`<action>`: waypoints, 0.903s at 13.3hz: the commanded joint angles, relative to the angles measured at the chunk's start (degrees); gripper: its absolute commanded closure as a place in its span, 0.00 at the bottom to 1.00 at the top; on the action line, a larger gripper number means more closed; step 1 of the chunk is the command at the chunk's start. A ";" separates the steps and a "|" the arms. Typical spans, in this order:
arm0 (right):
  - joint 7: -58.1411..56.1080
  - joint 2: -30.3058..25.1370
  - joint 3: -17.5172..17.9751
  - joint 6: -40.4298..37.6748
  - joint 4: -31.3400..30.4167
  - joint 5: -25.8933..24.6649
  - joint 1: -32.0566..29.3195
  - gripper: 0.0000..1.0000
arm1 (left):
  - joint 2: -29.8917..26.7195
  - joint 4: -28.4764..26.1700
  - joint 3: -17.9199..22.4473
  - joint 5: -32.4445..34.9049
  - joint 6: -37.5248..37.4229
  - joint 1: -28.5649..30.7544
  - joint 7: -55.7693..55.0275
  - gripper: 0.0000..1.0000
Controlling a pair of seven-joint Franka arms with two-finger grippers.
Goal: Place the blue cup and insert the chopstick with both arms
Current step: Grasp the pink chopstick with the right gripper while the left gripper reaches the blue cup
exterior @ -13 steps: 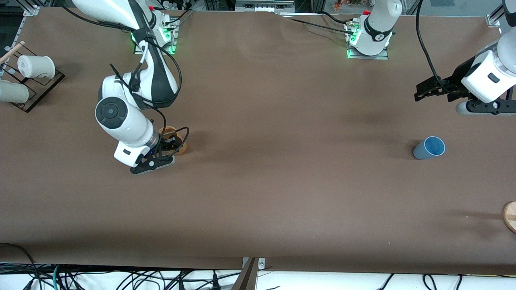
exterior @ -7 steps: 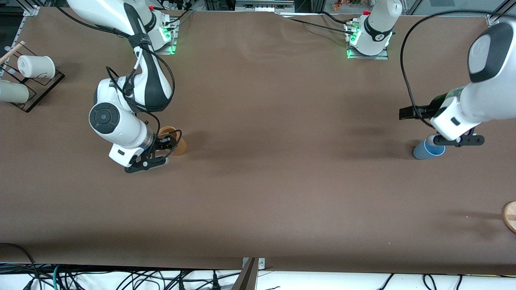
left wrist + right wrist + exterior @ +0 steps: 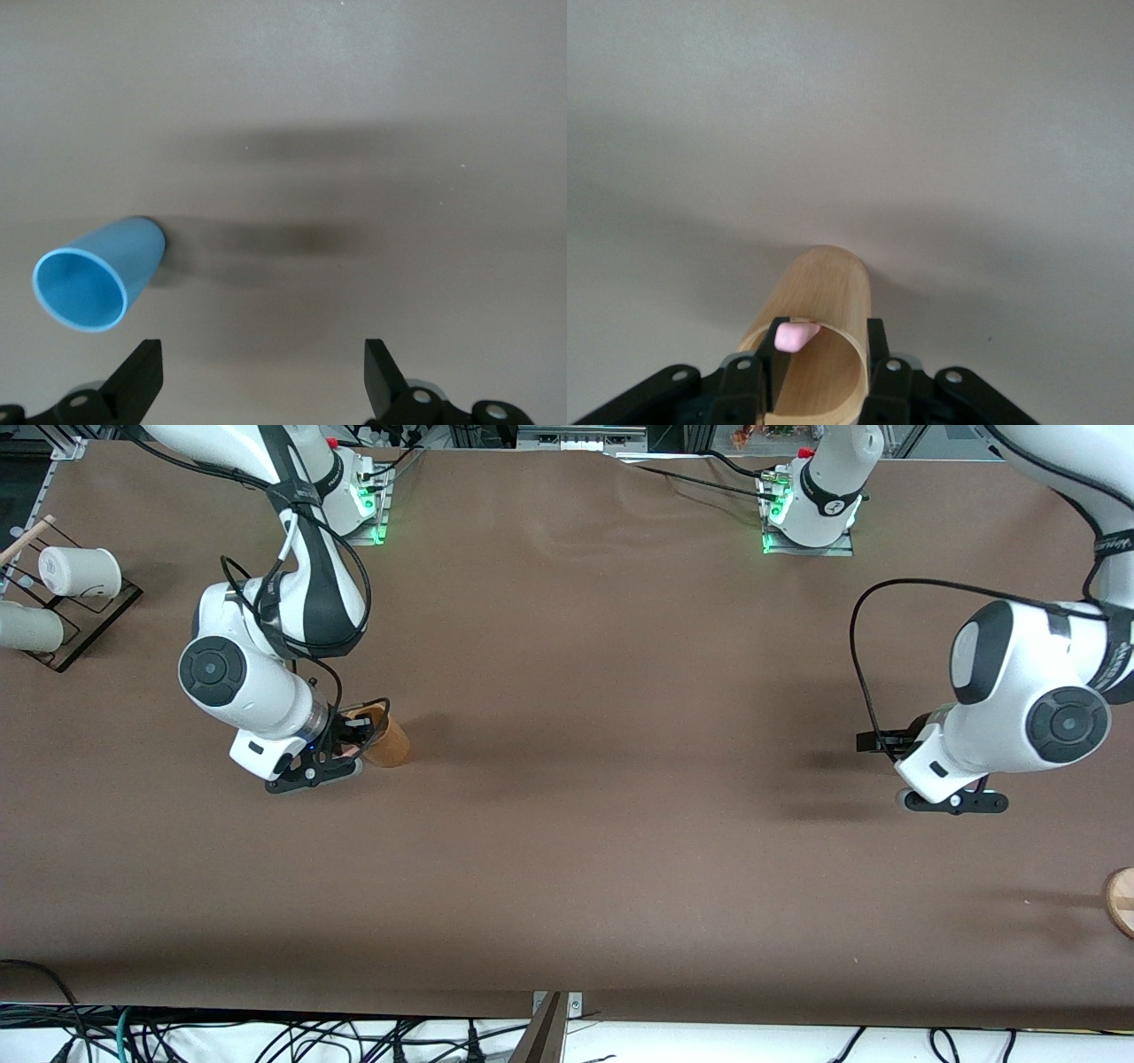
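My left gripper should next grab the blue cup by its rim (image 3: 123, 290) to place it for the chopstick.
The blue cup (image 3: 97, 276) stands upright on the brown table, its mouth facing up. My left gripper (image 3: 261, 382) hangs open and empty over the table beside it. In the front view the left arm (image 3: 1019, 708) hides this cup. The tan cup (image 3: 388, 741) stands upright near the right arm's end. In the right wrist view, the tan cup's (image 3: 824, 310) mouth faces the camera. The pale pink end of the chopstick (image 3: 796, 336) shows at its rim. My right gripper (image 3: 822, 350) is at that mouth, fingers apart, one finger beside the chopstick's end.
A black wire rack (image 3: 80, 615) with white cups (image 3: 78, 572) stands at the right arm's end of the table. A round wooden disc (image 3: 1121, 902) lies at the left arm's end, nearer the front camera.
The left arm swung down toward the front camera and now covers the blue cup in the front view. The right arm shifted slightly to the left and back at the tan cup.
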 commanded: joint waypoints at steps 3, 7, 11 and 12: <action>-0.06 -0.90 0.09 1.08 -1.72 1.28 0.03 0.58 | -4.88 -14.13 1.03 3.05 17.21 3.48 9.64 0.00; 0.03 -0.81 0.18 0.73 -1.55 1.37 0.03 1.00 | -7.70 -22.06 5.33 3.05 26.90 2.87 14.90 0.00; 0.38 -1.43 0.18 -2.33 1.25 2.51 0.11 1.00 | -8.49 -24.96 9.11 0.70 30.07 2.70 21.86 0.00; 0.47 -1.78 0.09 -6.87 4.05 2.43 0.11 1.00 | -8.76 -26.45 9.29 -0.01 31.83 2.70 22.12 0.00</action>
